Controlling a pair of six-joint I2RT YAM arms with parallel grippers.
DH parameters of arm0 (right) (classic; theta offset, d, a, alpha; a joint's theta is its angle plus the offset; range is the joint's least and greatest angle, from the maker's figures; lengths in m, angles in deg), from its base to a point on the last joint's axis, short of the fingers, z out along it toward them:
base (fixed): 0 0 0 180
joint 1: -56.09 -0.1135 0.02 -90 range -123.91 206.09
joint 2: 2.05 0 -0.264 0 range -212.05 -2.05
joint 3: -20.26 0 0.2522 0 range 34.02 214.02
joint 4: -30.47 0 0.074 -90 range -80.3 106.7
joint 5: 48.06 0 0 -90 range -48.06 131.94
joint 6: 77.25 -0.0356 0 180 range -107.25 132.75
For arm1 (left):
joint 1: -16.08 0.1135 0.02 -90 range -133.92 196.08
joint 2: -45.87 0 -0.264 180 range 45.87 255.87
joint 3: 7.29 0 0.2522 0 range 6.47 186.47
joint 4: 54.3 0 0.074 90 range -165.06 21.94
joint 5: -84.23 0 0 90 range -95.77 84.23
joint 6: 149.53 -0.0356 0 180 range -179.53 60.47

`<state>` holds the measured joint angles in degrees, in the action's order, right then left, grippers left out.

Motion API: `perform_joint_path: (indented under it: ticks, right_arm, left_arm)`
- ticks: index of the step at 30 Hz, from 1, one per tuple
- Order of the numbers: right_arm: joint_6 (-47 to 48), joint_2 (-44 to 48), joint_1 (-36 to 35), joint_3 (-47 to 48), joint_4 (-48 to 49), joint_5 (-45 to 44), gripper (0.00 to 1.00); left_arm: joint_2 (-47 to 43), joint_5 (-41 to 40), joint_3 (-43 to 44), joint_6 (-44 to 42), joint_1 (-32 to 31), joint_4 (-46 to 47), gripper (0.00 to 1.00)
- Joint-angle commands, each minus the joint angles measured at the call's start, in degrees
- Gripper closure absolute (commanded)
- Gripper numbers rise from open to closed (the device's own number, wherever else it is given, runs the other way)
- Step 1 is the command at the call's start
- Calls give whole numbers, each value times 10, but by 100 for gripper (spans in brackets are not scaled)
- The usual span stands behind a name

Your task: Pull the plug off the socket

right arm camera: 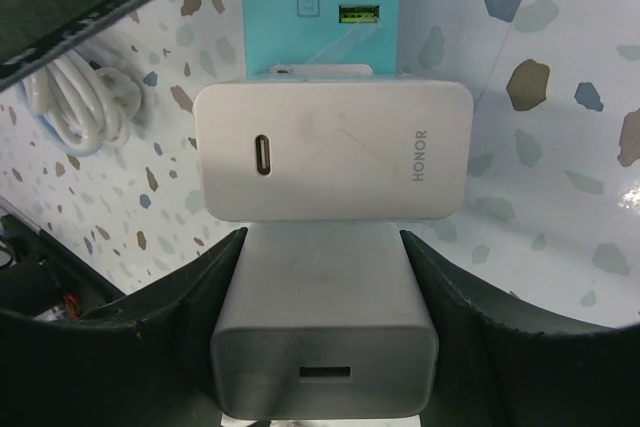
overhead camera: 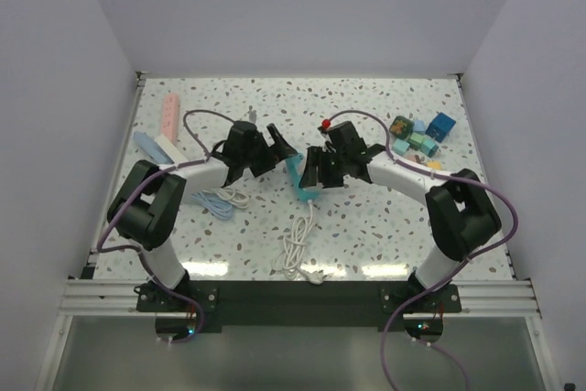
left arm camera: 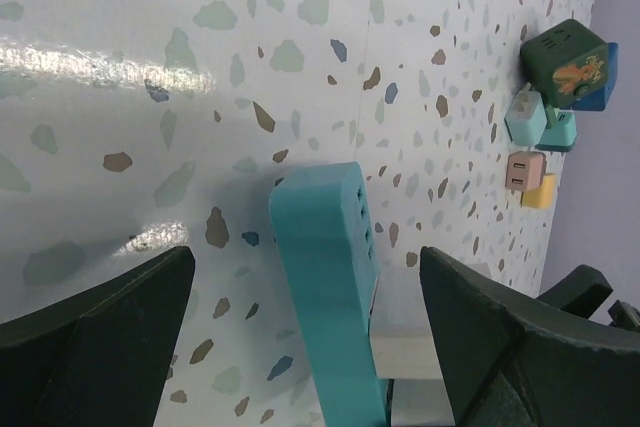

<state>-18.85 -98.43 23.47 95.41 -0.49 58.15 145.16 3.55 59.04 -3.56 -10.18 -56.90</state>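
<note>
I should grab the teal socket strip across its bare far end (overhead camera: 294, 162) (left arm camera: 322, 234) with my left gripper next. The white plugs stay free to pull off.
A teal socket strip (overhead camera: 295, 177) stands on its edge mid-table between both grippers. Two white plugs sit in it: a HONOR charger (right arm camera: 333, 152) and, nearer the camera, a plain white plug (right arm camera: 325, 327). My right gripper (right arm camera: 322, 277) is shut on the plain plug, a finger pressed on each side; in the top view it (overhead camera: 315, 171) sits just right of the strip. My left gripper (left arm camera: 305, 287) is open, its fingers wide on either side of the strip (left arm camera: 330, 267) and not touching it; in the top view it (overhead camera: 282, 149) is at the strip's far-left end.
A white cable (overhead camera: 298, 244) lies in front of the strip and another coil (overhead camera: 220, 200) under the left arm. A pink strip (overhead camera: 168, 114) and a pale blue one (overhead camera: 154, 146) lie far left. Several coloured adapter cubes (overhead camera: 421, 135) sit far right.
</note>
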Motion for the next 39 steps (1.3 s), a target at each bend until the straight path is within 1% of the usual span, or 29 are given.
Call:
perform_joint_path:
  ticks: [1, 4, 11, 13, 14, 15, 17, 18, 20, 21, 23, 24, 26, 30, 36, 38, 39]
  right_arm:
    - [-30, 59, 0, 4, 101, 41, 100]
    - [-29, 66, -2, 2, 119, 47, 100]
    - [-28, 58, -2, 16, 124, 65, 100]
    - [-27, 58, -2, 16, 129, 59, 100]
    - [-26, 56, -2, 19, 130, 59, 100]
    - [-25, 54, -2, 22, 130, 58, 100]
    - [-26, 46, -2, 29, 129, 58, 100]
    - [-26, 44, -2, 32, 128, 56, 100]
    - [-26, 42, -2, 36, 128, 54, 100]
    - [-25, 41, -2, 37, 127, 54, 100]
    - [-22, 42, -2, 40, 119, 55, 100]
    - [-20, 44, -2, 40, 117, 55, 100]
    - [-20, 52, -2, 41, 107, 55, 100]
    - [-7, 86, 2, 40, 78, 35, 100]
    - [10, 154, 39, 8, 43, 11, 100]
    - [14, 159, 72, 2, 22, -30, 100]
    - [11, 153, 108, 6, 11, -49, 100]
  left_arm:
    - [19, 20, 34, 12, 1, 11, 0]
    - [34, 18, 52, 11, -4, -2, 0]
    - [58, 41, 78, 20, -7, 11, 0]
    - [62, 53, 89, 17, -12, 11, 7]
    - [64, 56, 90, 15, -16, 14, 12]
    - [64, 68, 89, 15, -19, 18, 26]
    - [65, 79, 82, 16, -20, 34, 40]
    - [64, 80, 78, 17, -20, 35, 56]
    - [59, 78, 64, 15, -19, 38, 70]
    - [57, 76, 60, 13, -17, 37, 80]
    - [50, 73, 53, 3, -13, 29, 86]
    - [49, 68, 53, -1, -12, 26, 93]
    - [47, 63, 52, -19, -5, 12, 100]
    - [52, 60, 43, -38, 8, 0, 100]
    - [48, 69, 17, -41, 26, 16, 100]
    - [41, 75, 22, -45, 25, 19, 100]
    - [37, 82, 25, -46, 26, 21, 100]
